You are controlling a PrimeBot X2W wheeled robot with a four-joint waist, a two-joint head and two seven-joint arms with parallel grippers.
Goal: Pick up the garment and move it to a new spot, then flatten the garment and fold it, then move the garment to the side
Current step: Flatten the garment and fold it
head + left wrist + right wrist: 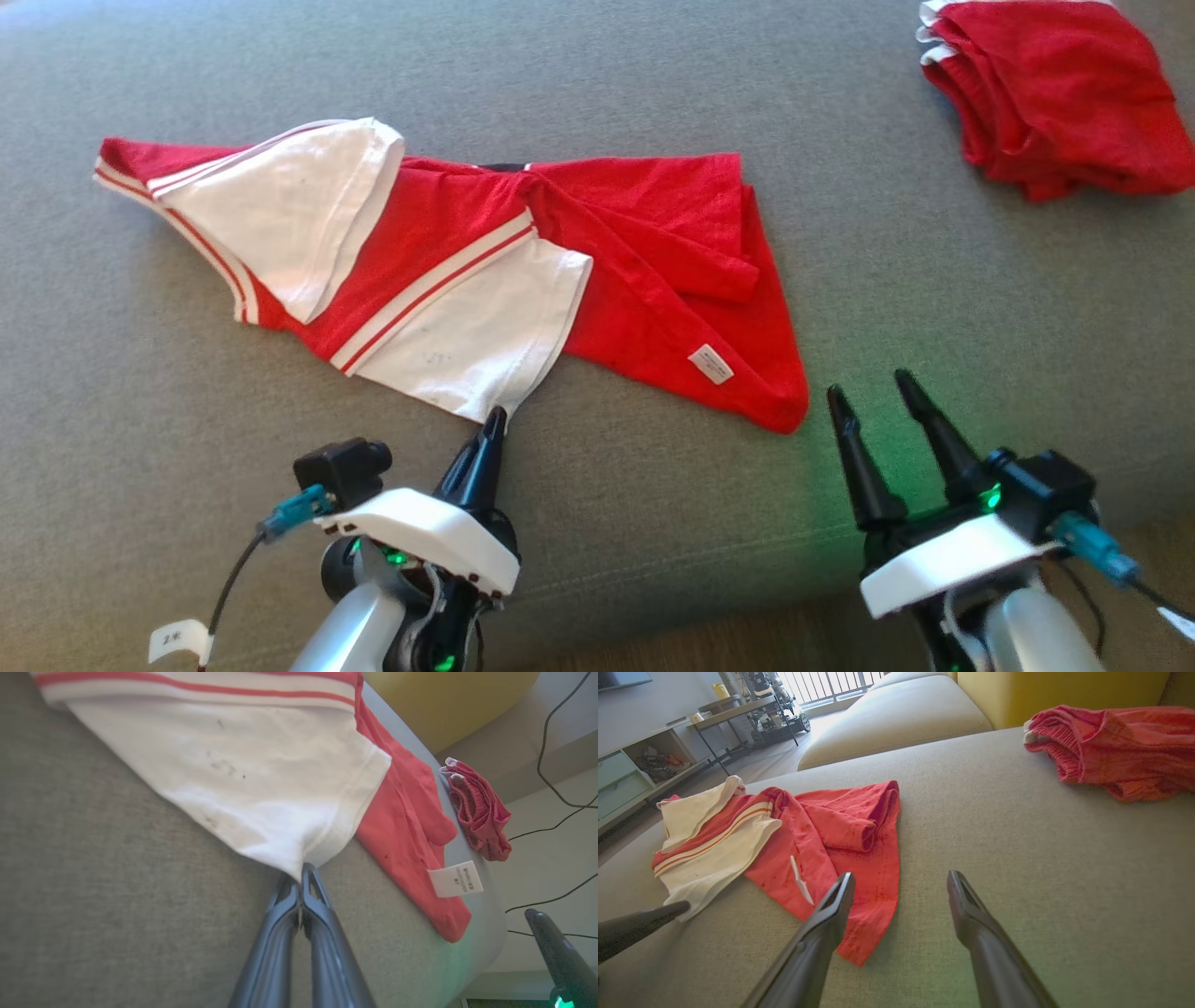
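The right gripper grabs the red shirt's hem corner (786,414) near the white tag (711,363) next, to pull the twisted shirt out flat for folding.
The garment (448,261) is a red shirt with white sleeves and striped bands, lying crumpled and twisted on the grey couch cushion (187,448). My left gripper (495,420) is shut on the near corner of a white sleeve (261,765), and the cloth draws to a point at the left gripper's (301,872) tips. My right gripper (873,392) stands open just right of the shirt's red hem corner, apart from it. In the right wrist view the right gripper (901,882) has the garment's red hem and bare cushion showing between its open fingers, with the rest of the garment (822,830) to the left.
A second red garment (1055,93) lies bunched at the far right of the cushion. The cushion's front edge runs just behind both wrists. A yellow backrest (1041,690) and another cushion (896,718) lie beyond, and cables (560,812) hang in front of a pale wall.
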